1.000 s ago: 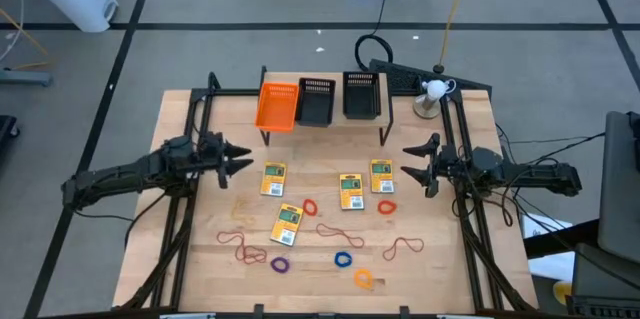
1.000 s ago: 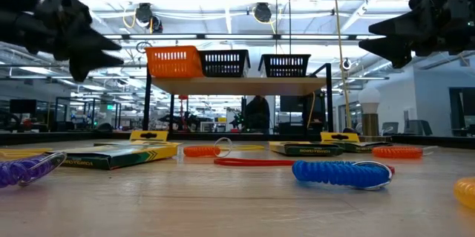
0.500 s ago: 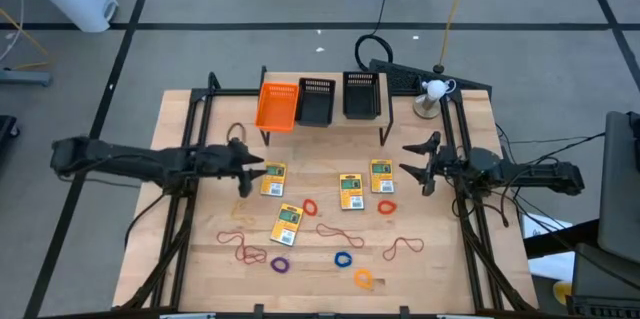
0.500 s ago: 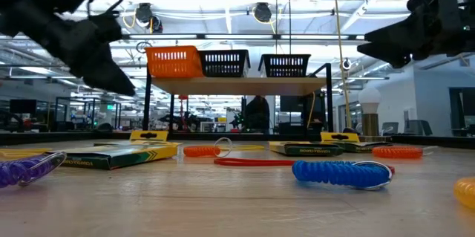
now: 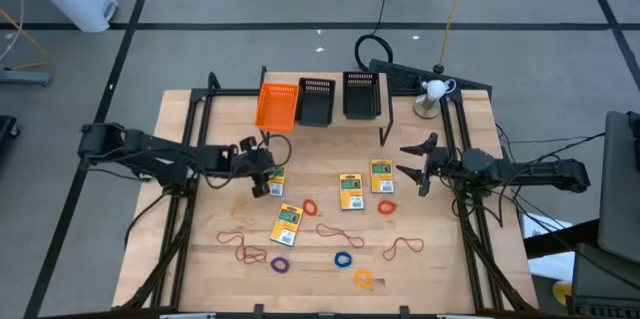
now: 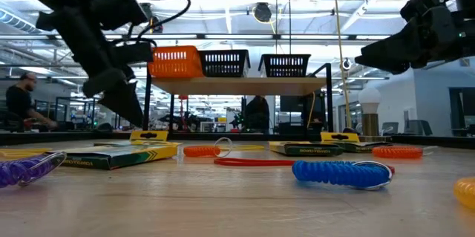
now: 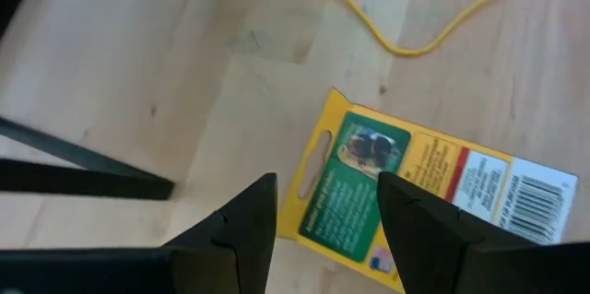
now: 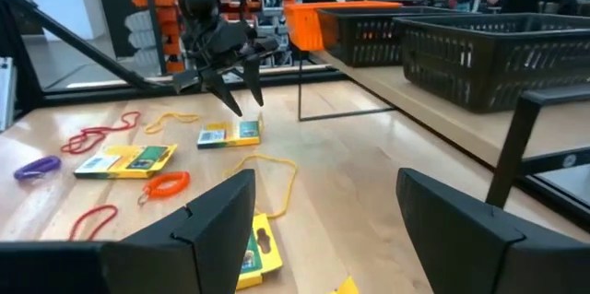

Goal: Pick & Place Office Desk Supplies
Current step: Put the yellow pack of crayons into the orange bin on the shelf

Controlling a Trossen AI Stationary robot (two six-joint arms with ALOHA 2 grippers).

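Observation:
I want to put the yellow packet away in a tray, so I will next take hold of the yellow packet's hanger end [image 7: 312,163] with my left gripper.
Several flat yellow packets with green labels lie on the wooden table: a left one [image 5: 277,173], one nearer the front [image 5: 288,223] and two to the right [image 5: 350,191] [image 5: 381,176]. Small coiled rings [image 5: 343,258] and red-brown rubber-band loops [image 5: 403,247] lie scattered toward the near edge. My left gripper [image 5: 266,185] is open and slants down just above the left packet [image 7: 415,193], whose hanger end shows between its fingers; a yellow band [image 7: 424,8] lies beyond. My right gripper [image 5: 418,164] waits open and level at the table's right side.
An orange mesh tray [image 5: 277,106] and two black ones [image 5: 316,101] [image 5: 362,94] stand on a raised shelf at the far edge. Black frame rails [image 5: 190,149] run along both table sides. A white lamp-like object [image 5: 433,89] sits at the far right corner.
My left gripper has swung from the table's left side toward the right, over the left packet, tipping from level to slanting down and rolling as it went. Its fingers stay open. Nothing on the table has moved.

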